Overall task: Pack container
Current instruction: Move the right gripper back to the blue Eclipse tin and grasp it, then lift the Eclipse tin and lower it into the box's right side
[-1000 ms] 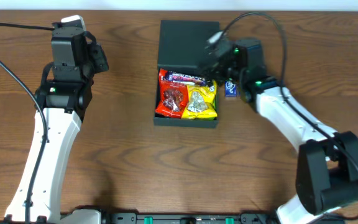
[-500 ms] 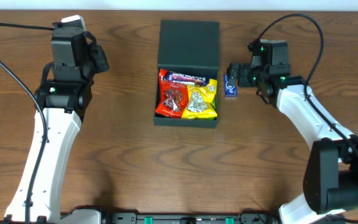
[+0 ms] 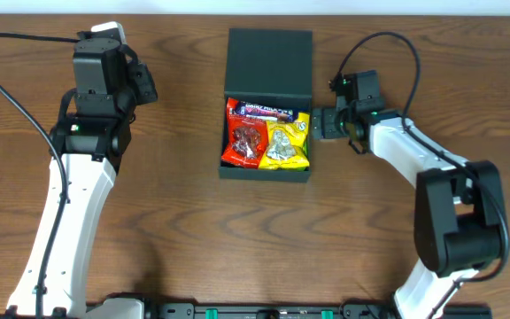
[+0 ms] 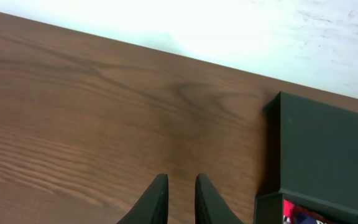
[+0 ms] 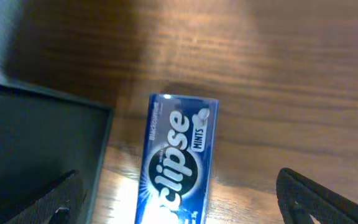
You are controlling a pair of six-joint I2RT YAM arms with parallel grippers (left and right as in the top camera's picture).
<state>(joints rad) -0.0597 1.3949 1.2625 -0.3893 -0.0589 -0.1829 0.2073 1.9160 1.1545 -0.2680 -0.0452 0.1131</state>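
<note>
The Eclipse mints pack [image 5: 178,155] lies centred between my right gripper's fingers but below them, so closing now would miss, and lowering the gripper comes first.
The dark teal container [image 3: 264,174] sits open at the table's middle, its lid [image 3: 268,60] laid back. Inside lie a red packet [image 3: 247,142], a yellow packet [image 3: 287,146] and a dark bar [image 3: 267,110]. My right gripper [image 3: 320,124] is open just right of the box, low over a blue Eclipse mints pack [image 5: 178,155] that lies flat on the table. In the right wrist view the fingers [image 5: 179,190] are spread wide on either side of the pack, and the container's wall [image 5: 42,143] is at left. My left gripper [image 3: 146,85] is shut and empty, far left of the box.
The left wrist view shows the shut fingers [image 4: 179,182] over bare wood, the container's lid [image 4: 328,149] at right and a white wall beyond the table's far edge. A black cable loops above the right arm [image 3: 388,44].
My right gripper pulled back right from over the box's corner, uncovering the mints pack, then came left and now covers the pack. The left arm has not moved.
</note>
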